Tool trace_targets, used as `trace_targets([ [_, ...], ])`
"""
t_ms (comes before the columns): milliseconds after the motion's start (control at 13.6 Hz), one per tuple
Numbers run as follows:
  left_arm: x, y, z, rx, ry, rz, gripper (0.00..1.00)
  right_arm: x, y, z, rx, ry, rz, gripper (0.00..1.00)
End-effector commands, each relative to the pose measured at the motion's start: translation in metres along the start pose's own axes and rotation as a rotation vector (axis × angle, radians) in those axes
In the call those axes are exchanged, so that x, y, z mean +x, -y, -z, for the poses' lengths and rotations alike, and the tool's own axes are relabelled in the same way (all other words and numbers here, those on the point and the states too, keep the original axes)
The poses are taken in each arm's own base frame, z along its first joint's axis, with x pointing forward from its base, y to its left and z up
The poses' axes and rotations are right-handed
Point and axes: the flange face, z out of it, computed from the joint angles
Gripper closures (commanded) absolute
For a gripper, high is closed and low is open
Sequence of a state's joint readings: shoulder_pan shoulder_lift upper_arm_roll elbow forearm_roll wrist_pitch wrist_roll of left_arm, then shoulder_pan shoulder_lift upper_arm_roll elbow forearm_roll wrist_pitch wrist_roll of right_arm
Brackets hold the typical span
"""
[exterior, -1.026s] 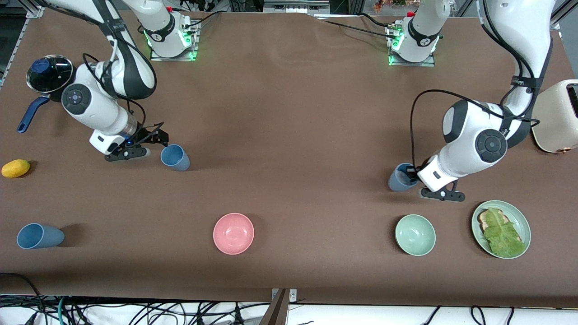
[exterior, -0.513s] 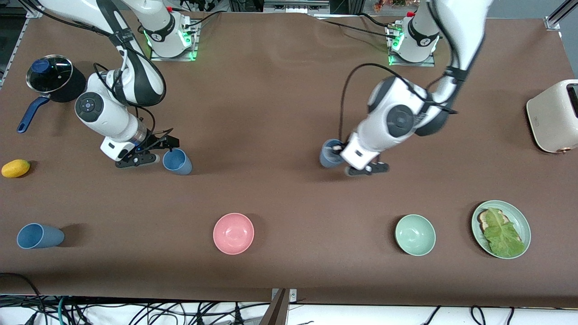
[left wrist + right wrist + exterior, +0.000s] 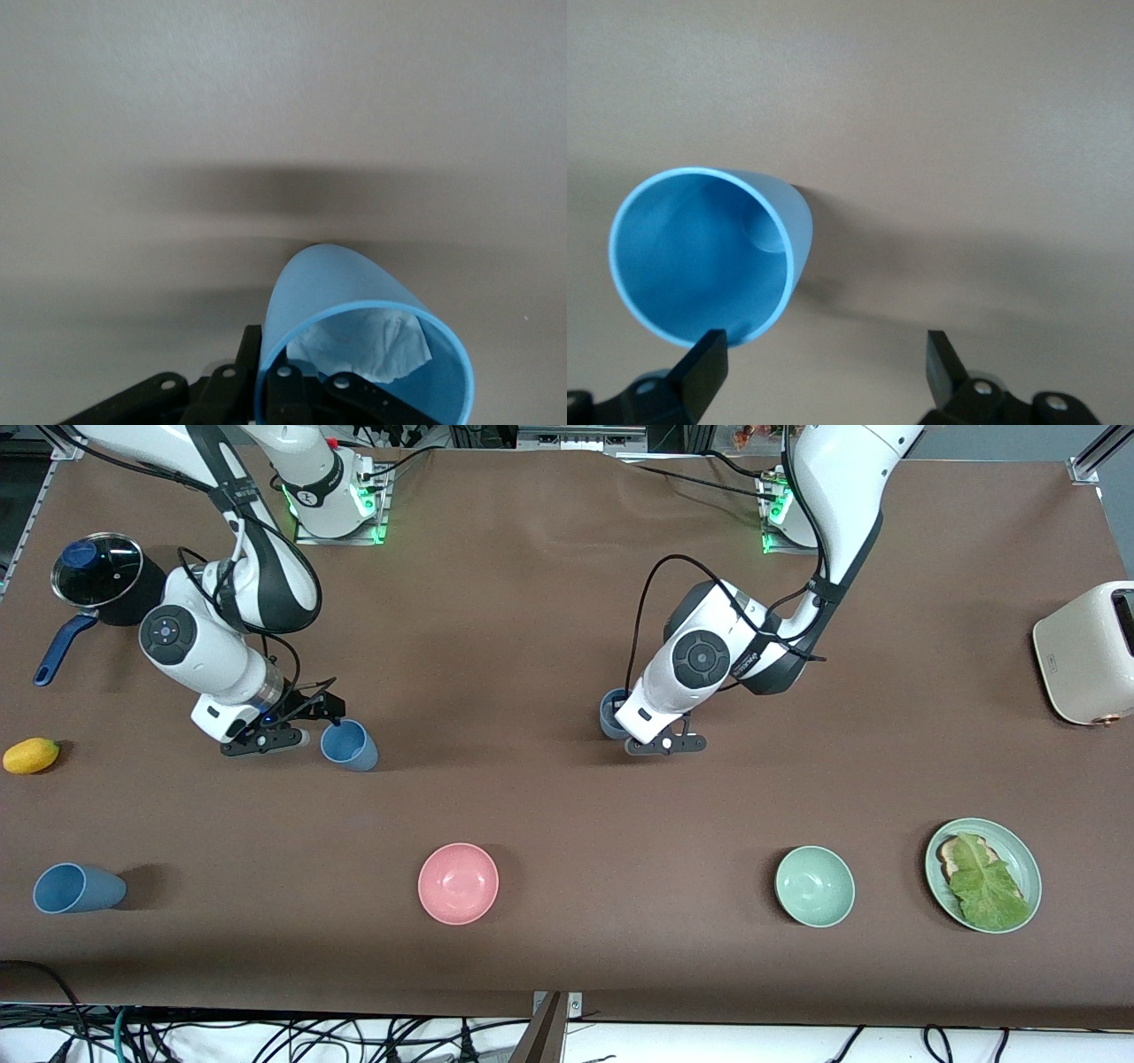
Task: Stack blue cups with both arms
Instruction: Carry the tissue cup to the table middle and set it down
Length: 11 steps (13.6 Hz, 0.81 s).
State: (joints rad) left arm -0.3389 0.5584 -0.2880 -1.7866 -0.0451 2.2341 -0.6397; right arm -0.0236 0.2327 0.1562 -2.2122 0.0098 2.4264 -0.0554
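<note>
I need to move my right gripper about 4 cm forward toward the blue cup and about 1 cm down before I close it on the cup, because the blue cup touches only the left finger with its near rim (image 3: 749, 338).
My left gripper (image 3: 631, 729) is shut on the rim of a blue cup (image 3: 611, 710) and holds it over the middle of the table. In the left wrist view one finger of this gripper (image 3: 270, 372) is inside the cup (image 3: 337, 283) and one outside, and something white and crumpled lies in it. My right gripper (image 3: 314, 722) is open, low over the table beside a second blue cup (image 3: 350, 746). In the right wrist view that cup (image 3: 709, 257) is by one fingertip of the gripper (image 3: 824, 363). A third blue cup (image 3: 75, 888) stands near the front edge at the right arm's end.
A lidded pot (image 3: 97, 571) and a yellow fruit (image 3: 31, 755) are at the right arm's end. A pink bowl (image 3: 458, 883), a green bowl (image 3: 814, 886) and a green plate (image 3: 1033, 868) with toast and lettuce lie near the front edge. A toaster (image 3: 1094, 655) is at the left arm's end.
My left arm has carried its blue cup from beside the green bowl toward the middle of the table. My right gripper and the cup beside it have shifted slightly.
</note>
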Motion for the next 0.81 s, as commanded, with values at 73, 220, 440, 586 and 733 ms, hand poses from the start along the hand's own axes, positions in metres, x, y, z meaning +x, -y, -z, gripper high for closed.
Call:
trace_targets([
  [73,0.005,-0.005,0.013,0.001,-0.032,-0.021,0.00,0.011,0.000,0.022,0.003,0.032,-0.011,0.01],
  [220,0.003,-0.004,0.040,-0.003,-0.050,-0.028,0.00,0.015,0.001,0.015,0.007,0.039,-0.012,0.01],
  [440,0.002,0.014,0.117,0.040,-0.037,-0.007,0.00,0.037,-0.005,0.000,0.020,0.039,-0.021,0.01],
  [586,0.011,0.039,0.178,0.071,0.007,-0.059,0.00,0.042,-0.006,-0.004,0.024,0.039,-0.025,0.07],
  [733,0.023,0.083,0.232,0.097,0.036,-0.118,0.00,0.042,-0.004,-0.009,0.028,0.048,-0.045,0.24],
])
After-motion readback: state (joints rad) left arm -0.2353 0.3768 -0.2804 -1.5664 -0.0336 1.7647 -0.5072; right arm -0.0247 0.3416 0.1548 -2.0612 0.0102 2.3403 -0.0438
